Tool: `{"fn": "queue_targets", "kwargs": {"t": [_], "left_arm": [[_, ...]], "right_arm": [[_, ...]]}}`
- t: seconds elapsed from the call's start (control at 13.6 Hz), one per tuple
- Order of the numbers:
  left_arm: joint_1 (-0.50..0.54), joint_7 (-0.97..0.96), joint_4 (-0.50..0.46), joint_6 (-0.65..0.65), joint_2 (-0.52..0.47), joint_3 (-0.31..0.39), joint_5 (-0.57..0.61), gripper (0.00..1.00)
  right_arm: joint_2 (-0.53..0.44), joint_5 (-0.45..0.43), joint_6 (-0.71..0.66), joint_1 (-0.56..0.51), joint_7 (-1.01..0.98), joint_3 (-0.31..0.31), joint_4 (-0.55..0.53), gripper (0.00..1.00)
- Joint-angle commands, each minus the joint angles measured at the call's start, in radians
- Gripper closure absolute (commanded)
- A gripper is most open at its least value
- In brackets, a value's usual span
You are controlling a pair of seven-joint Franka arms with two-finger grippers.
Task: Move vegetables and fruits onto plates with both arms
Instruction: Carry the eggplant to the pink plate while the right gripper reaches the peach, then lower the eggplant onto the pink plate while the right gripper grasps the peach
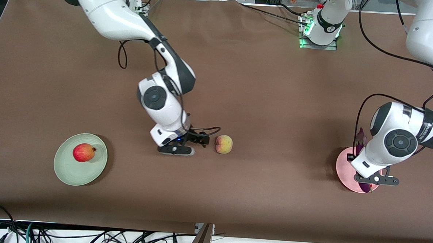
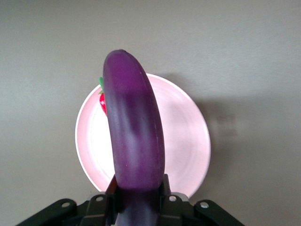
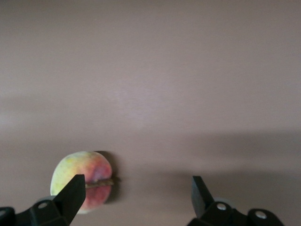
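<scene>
The peach should be held by its round body (image 1: 224, 144) next. My right gripper can then move it onto the pale green plate (image 1: 68, 170) with the pomegranate.
My left gripper (image 1: 371, 182) is shut on the long purple eggplant (image 1: 360, 138) and holds it over the pale pink plate (image 1: 343, 166) at the left arm's end of the table. In the left wrist view the eggplant (image 2: 135, 136) hangs above the pink plate (image 2: 186, 141), and it hides most of the red chili (image 2: 102, 101) lying on the plate. My right gripper (image 1: 198, 139) is open and low beside the yellow-pink peach (image 1: 224, 144) at mid-table. In the right wrist view the peach (image 3: 82, 174) lies by one fingertip (image 3: 73, 188), outside the gap. The red pomegranate (image 1: 84, 152) sits on the pale green plate (image 1: 68, 170).
The brown table (image 1: 275, 102) is bare around the peach and between the two plates. Cables and a stand hang at the table edge nearest the front camera (image 1: 200, 237). The left arm's base (image 1: 321, 29) stands at the edge where the robots are.
</scene>
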Motion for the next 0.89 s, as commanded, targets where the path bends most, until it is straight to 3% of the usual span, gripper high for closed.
{"fn": "queue_targets", "kwargs": {"t": [0.0, 0.22, 0.37, 0.52, 0.59, 0.66, 0.81], "left_arm": [[-0.014, 0.035, 0.032, 0.084, 0.043, 0.042, 0.039, 0.82], [-0.005, 0.024, -0.015, 0.093, 0.054, 0.042, 0.029, 0.78], [0.008, 0.029, -0.012, 0.138, 0.077, 0.044, 0.034, 0.75], [0.024, 0.033, -0.012, 0.156, 0.091, 0.044, 0.036, 0.67], [0.025, 0.033, -0.014, 0.156, 0.094, 0.044, 0.034, 0.48], [0.025, 0.032, -0.017, 0.156, 0.094, 0.045, 0.033, 0.00], [0.025, 0.033, -0.017, 0.156, 0.094, 0.044, 0.034, 0.00]], "right_arm": [[0.089, -0.017, 0.053, 0.137, 0.047, -0.125, 0.096, 0.01], [0.167, -0.019, 0.056, 0.211, 0.145, -0.157, 0.194, 0.01], [0.173, -0.019, 0.056, 0.245, 0.152, -0.187, 0.199, 0.01], [0.180, -0.017, 0.056, 0.258, 0.153, -0.187, 0.199, 0.01], [0.181, -0.019, 0.057, 0.261, 0.155, -0.187, 0.199, 0.01], [0.186, -0.019, 0.057, 0.271, 0.155, -0.187, 0.199, 0.01], [0.196, -0.020, 0.074, 0.278, 0.155, -0.190, 0.199, 0.01]]}}
